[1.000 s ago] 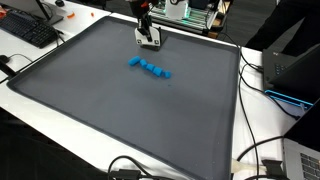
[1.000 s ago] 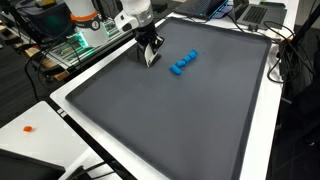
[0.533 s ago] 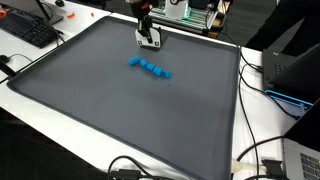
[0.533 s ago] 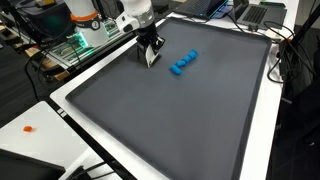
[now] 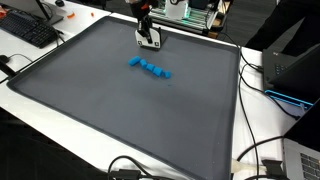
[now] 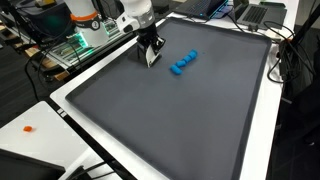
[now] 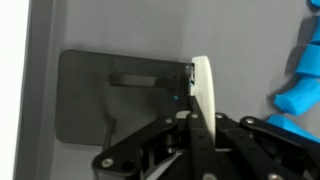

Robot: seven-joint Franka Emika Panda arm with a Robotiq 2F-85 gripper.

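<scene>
I will open my gripper now, as the white piece's lower edge [image 5: 150, 47] meets the dark grey mat beneath my fingers, so the piece would rest there if released.
My gripper [image 5: 149, 42] hangs low over the far part of the dark grey mat [image 5: 110, 110], also in the exterior view [image 6: 150, 58]. In the wrist view its jaws [image 7: 200, 100] are shut on a thin white flat piece [image 7: 203, 85] that stands on edge between the fingers. A short row of small blue blocks [image 5: 149, 68] lies on the mat a little way from the gripper, and shows in both exterior views [image 6: 183, 62]. The blocks reach into the right edge of the wrist view [image 7: 303, 88]. The gripper does not touch them.
The mat lies on a white table [image 5: 60, 112]. A black keyboard [image 5: 30, 32] lies off the mat's corner. Cables [image 5: 262, 150] and a laptop [image 5: 290, 70] sit along one side. A slotted metal frame with green light on it stands around the arm's base.
</scene>
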